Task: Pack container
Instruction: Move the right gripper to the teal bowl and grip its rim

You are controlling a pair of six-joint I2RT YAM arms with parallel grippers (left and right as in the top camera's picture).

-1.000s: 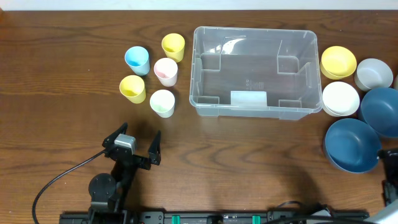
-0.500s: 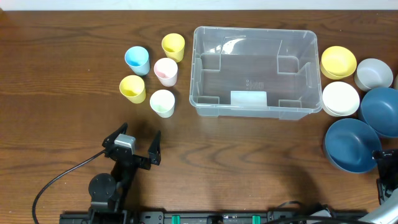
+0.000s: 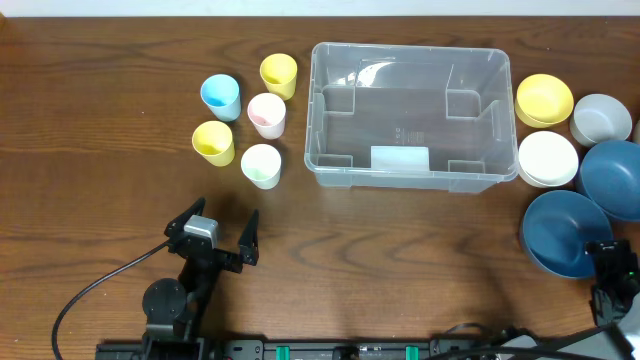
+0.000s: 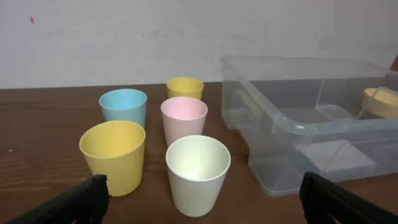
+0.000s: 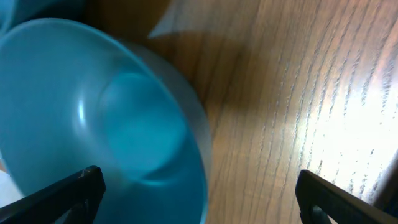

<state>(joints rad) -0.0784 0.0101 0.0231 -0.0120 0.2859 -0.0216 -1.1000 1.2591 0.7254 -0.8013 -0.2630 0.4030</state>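
Note:
My right gripper needs to move lower before it closes on the bowl's rim (image 5: 203, 171), because its fingertips are still too high, one over the wide opening of the bowl and the other over the table.
The clear container (image 3: 408, 105) stands at the back middle of the table, holding nothing but a pale label; it also shows in the left wrist view (image 4: 311, 124). Several cups stand left of it: blue (image 3: 220, 96), two yellow (image 3: 279, 74) (image 3: 213, 142), pink (image 3: 267, 114) and pale green (image 3: 261, 165). My left gripper (image 3: 219, 232) is open and empty in front of the cups. My right gripper (image 3: 612, 268) is open at the near rim of a dark blue bowl (image 3: 565, 232), whose rim lies between the fingers in the right wrist view (image 5: 106, 124).
Right of the container stand a yellow bowl (image 3: 544, 99), a grey bowl (image 3: 601, 118), a white bowl (image 3: 548, 158) and a second dark blue bowl (image 3: 615, 175). A black cable (image 3: 90, 290) runs from the left arm's base.
My right gripper has come down to the near rim of the dark blue bowl. The left arm has not moved.

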